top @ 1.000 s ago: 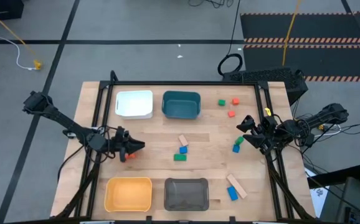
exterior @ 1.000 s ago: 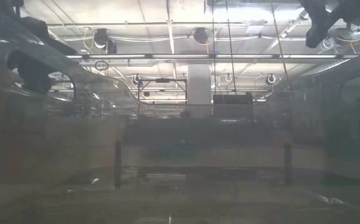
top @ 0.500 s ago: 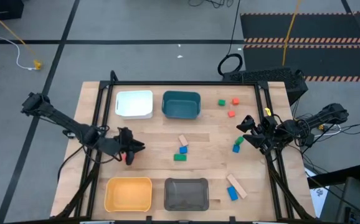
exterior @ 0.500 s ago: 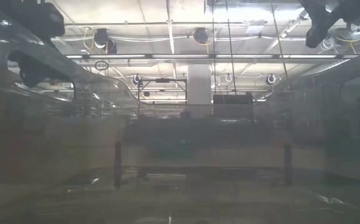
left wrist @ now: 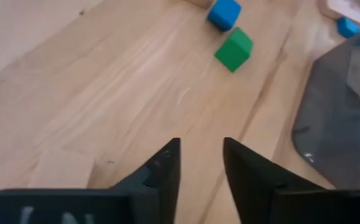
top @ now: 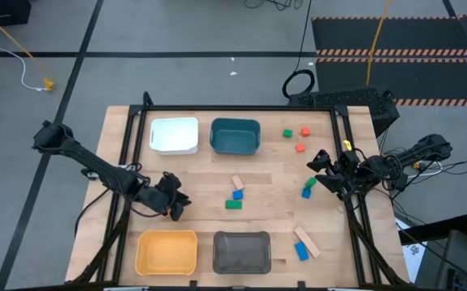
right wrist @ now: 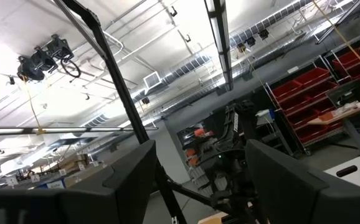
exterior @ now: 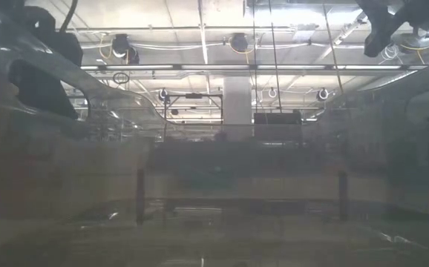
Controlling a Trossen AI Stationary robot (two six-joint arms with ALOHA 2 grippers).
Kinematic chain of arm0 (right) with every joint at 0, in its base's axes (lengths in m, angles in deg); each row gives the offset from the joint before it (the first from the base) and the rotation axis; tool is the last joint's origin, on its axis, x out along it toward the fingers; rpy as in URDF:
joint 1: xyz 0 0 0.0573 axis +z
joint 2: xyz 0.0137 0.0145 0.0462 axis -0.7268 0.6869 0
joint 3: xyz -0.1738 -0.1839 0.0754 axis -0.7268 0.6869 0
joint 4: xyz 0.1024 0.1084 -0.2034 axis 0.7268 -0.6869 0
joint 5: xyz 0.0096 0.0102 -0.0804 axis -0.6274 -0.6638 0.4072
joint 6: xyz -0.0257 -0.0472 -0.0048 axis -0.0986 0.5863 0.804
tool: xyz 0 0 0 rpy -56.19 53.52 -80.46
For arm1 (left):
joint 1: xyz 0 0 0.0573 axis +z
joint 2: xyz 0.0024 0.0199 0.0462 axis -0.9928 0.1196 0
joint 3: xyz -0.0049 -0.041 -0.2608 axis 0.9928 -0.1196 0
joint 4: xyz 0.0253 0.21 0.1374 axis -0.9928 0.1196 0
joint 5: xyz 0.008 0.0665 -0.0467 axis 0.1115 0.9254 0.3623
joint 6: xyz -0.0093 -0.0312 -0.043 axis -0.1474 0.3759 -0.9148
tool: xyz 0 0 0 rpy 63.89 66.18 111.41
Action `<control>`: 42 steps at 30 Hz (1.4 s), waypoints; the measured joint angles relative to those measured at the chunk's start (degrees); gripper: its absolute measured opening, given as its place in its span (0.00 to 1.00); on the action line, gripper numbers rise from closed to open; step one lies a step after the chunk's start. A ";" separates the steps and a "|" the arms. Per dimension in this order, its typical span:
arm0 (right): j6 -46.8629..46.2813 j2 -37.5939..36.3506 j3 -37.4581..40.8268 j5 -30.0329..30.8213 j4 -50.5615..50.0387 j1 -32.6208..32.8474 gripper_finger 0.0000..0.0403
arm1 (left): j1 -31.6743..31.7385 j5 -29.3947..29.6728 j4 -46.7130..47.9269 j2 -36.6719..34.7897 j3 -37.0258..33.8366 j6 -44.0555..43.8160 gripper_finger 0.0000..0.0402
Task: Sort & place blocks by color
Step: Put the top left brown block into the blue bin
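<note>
My left gripper grips the tan block [top: 237, 183] by its long sides next, to sort it into the teal bin [top: 235, 136].
My left gripper [top: 178, 207] hovers over bare wood between the white bin [top: 174, 135] and the yellow bin [top: 166, 250]. Its fingers [left wrist: 202, 155] stand a little apart with only table showing between them. Ahead of it lie a green cube [left wrist: 233, 50] and a blue cube [left wrist: 223, 12]. Mid-table are a tan block [top: 237, 183], a blue one [top: 237, 195] and a green one [top: 233, 204]. More blocks rest flat at the far right: green [top: 287, 133], red [top: 305, 131], orange-red [top: 300, 148]. My right gripper [top: 318, 166] waits open [right wrist: 198, 186] at the table's right, tipped up toward the ceiling.
A teal bin [top: 235, 136] sits at the far edge and a grey bin [top: 241, 252] at the near edge. A green and a blue block [top: 307, 188] lie by the right gripper. A tan bar [top: 306, 241] and a blue block [top: 300, 252] lie near right. A black frame borders the table.
My left gripper has moved toward the table's near edge and slightly right, turning toward the grey bin. A small red spot that showed at its fingers in both earlier high views no longer shows.
</note>
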 joint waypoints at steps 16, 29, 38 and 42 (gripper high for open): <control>0.02 0.00 0.02 0.02 0.00 0.02 0.60 | 5.45 1.21 13.12 0.32 1.47 8.73 0.68; 0.02 -0.02 0.02 0.01 0.00 0.01 0.60 | 7.63 -4.72 19.72 2.72 1.90 9.04 0.60; 0.00 -0.02 0.02 0.02 0.00 0.02 0.60 | 7.63 -4.66 14.17 11.29 1.86 10.87 0.59; 0.00 0.00 0.01 0.02 -0.02 0.02 0.60 | 7.64 -4.28 12.43 11.94 1.84 11.87 0.48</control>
